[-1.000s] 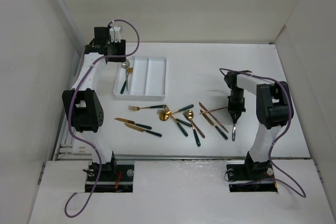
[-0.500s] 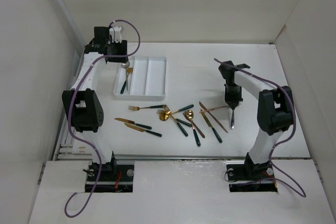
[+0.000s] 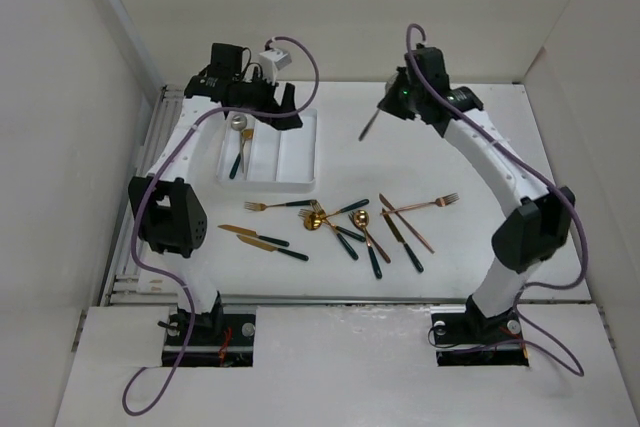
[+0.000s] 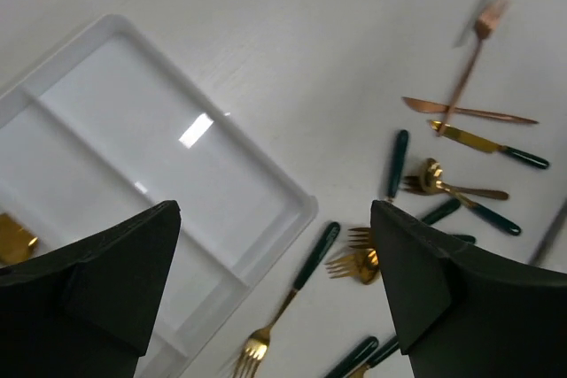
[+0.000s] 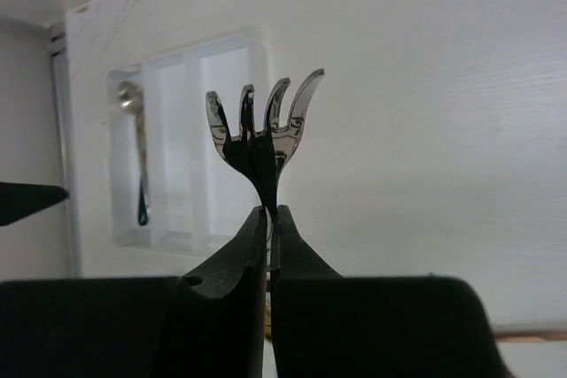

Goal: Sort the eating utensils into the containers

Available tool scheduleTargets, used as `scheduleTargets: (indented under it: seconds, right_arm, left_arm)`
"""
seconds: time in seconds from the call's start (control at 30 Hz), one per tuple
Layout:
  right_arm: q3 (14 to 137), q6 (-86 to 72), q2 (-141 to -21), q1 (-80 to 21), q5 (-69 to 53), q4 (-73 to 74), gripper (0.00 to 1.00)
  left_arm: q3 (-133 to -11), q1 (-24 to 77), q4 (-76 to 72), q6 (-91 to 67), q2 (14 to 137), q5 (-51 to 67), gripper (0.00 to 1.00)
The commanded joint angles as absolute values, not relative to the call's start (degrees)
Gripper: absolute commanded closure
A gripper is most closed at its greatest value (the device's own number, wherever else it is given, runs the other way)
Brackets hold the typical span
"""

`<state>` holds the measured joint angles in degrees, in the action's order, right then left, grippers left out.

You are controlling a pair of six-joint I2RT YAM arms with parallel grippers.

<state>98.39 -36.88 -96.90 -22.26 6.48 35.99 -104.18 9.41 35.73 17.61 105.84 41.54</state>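
The silver fork should go in the tray's middle section (image 3: 264,153). My left gripper should grab the fork by its handle (image 3: 369,125) next and then lay it there.
My right gripper (image 3: 386,108) (image 5: 268,212) is shut on the neck of a silver fork (image 3: 370,127) (image 5: 263,121). It holds the fork in the air to the right of the white tray (image 3: 298,147) (image 5: 221,148), tines away from the wrist camera. My left gripper (image 3: 283,112) (image 4: 275,281) hangs open and empty over the tray's (image 4: 115,130) far right part. The tray's left compartment holds a silver spoon (image 3: 238,124) (image 5: 135,130) and a gold, dark-handled utensil (image 3: 241,154); the other two compartments look empty. Several gold, dark-handled utensils (image 3: 340,222) lie scattered on the table in front of the tray.
Two knives (image 3: 265,240) lie at front left of the scatter. A copper fork (image 3: 422,205) (image 4: 474,50) lies at its right, and a gold fork (image 3: 275,205) (image 4: 292,294) just below the tray. White walls enclose the table on three sides.
My right arm has lifted the fork from the table's right side and carried it back and left toward the tray. My left gripper has opened wide and swung right over the tray.
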Motion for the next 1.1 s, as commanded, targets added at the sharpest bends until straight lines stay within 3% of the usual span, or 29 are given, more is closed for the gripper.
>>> scheduleTargets:
  seconds: [0.0,0.23,0.43,0.5,0.83,0.87,0.93,1.07]
  right_arm:
    - [106.1,-41.3,-102.8,-25.6,-0.4,29.8,1.00]
    - [112.1,-42.4,-108.3,-29.9,-5.9,29.3,1.00]
    - [112.1,-44.1,-108.8,-31.8,-9.1,27.4,1.00]
    - [111.6,-44.1,-108.8,-32.3,-9.8,27.4,1.00]
    - [109.1,-45.2,-108.8,-32.9,-12.6,25.6,1.00]
    - [109.1,-45.2,-108.8,-32.9,-13.2,25.0,1.00]
    - [109.1,-45.7,-108.8,-32.9,-13.7,25.0,1.00]
    - [109.1,-45.7,-110.5,-32.3,-15.5,25.0,0.96]
  left_arm:
    - [-106.2,11.7,38.1,19.7,101.9,53.3,0.13]
    - [-105.6,16.7,35.6,18.2,101.9,53.4,0.13]
    - [-102.8,19.2,31.0,15.7,102.4,43.9,0.13]
    - [-102.0,20.0,30.3,15.7,102.4,42.5,0.18]
    - [-99.1,20.7,27.7,13.8,102.9,36.5,0.70]
    - [-99.1,20.7,27.7,13.2,102.9,36.5,0.77]
    - [-99.1,20.7,27.1,12.2,102.9,36.5,1.00]
    - [-97.0,18.5,25.0,8.1,102.9,35.7,1.00]
